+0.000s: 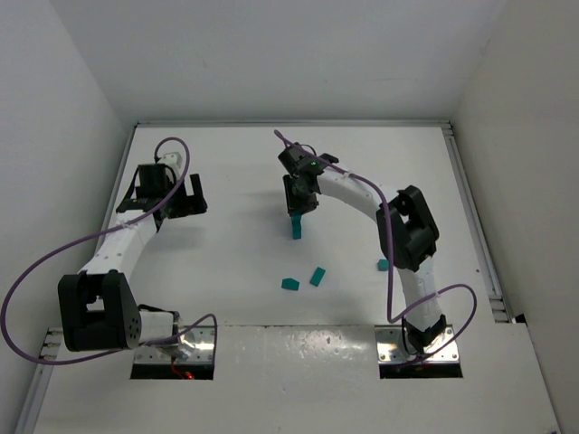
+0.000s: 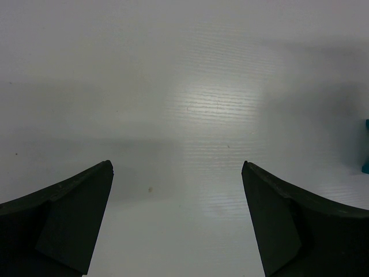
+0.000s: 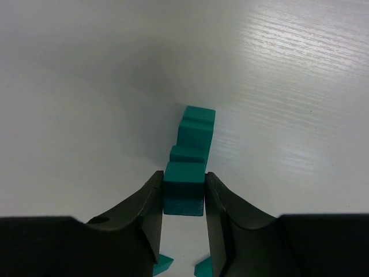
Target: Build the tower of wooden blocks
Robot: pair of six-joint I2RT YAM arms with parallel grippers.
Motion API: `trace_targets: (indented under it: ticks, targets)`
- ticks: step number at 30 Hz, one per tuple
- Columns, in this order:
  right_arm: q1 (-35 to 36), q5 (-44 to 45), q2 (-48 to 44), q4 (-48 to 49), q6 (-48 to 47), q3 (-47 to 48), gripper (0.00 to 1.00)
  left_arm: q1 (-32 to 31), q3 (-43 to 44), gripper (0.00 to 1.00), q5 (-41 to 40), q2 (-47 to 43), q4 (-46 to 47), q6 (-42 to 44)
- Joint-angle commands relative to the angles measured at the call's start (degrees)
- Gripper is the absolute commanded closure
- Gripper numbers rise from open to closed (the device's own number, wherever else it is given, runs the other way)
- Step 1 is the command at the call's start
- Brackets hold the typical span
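Note:
The top wood block sits over the tower (image 1: 296,227), lined up with the blocks below, and would land. It is now time for my right gripper to release it.
The tower (image 1: 296,227) is a narrow teal-green column at mid-table. In the right wrist view its lower blocks (image 3: 195,131) step down away from me. My right gripper (image 3: 183,179) is shut on the top wood block (image 3: 184,187), a teal cube that sits on or just above the column; I cannot tell if it touches. The gripper (image 1: 299,204) stands directly over the tower. My left gripper (image 2: 177,167) is open and empty over bare table, and it shows at the far left (image 1: 185,197).
Two loose teal blocks (image 1: 289,284) (image 1: 317,276) lie in front of the tower. A third (image 1: 383,265) lies beside the right arm. A teal sliver (image 2: 365,145) shows at the left wrist view's right edge. White walls enclose the table.

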Motion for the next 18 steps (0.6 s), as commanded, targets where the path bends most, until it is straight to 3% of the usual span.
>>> trace_targets:
  ticks: [1, 10, 14, 18]
  targets:
    - [-0.32, -0.99, 0.71, 0.36, 0.79, 0.43, 0.67, -0.54, 2.06, 0.0, 0.68, -0.04, 0.76, 0.25]
    - [-0.23, -0.82, 0.8, 0.45, 0.97, 0.43, 0.67, -0.54, 2.06, 0.0, 1.21, -0.04, 0.76, 0.25]
    - [-0.32, -0.9, 0.98, 0.19, 1.14, 0.61, 0.6, -0.54, 2.06, 0.0, 1.21, 0.49, 0.76, 0.25]
    - [-0.23, -1.26, 0.98, 0.45, 0.97, 0.43, 0.47, -0.54, 2.06, 0.0, 1.21, 0.49, 0.76, 0.25]
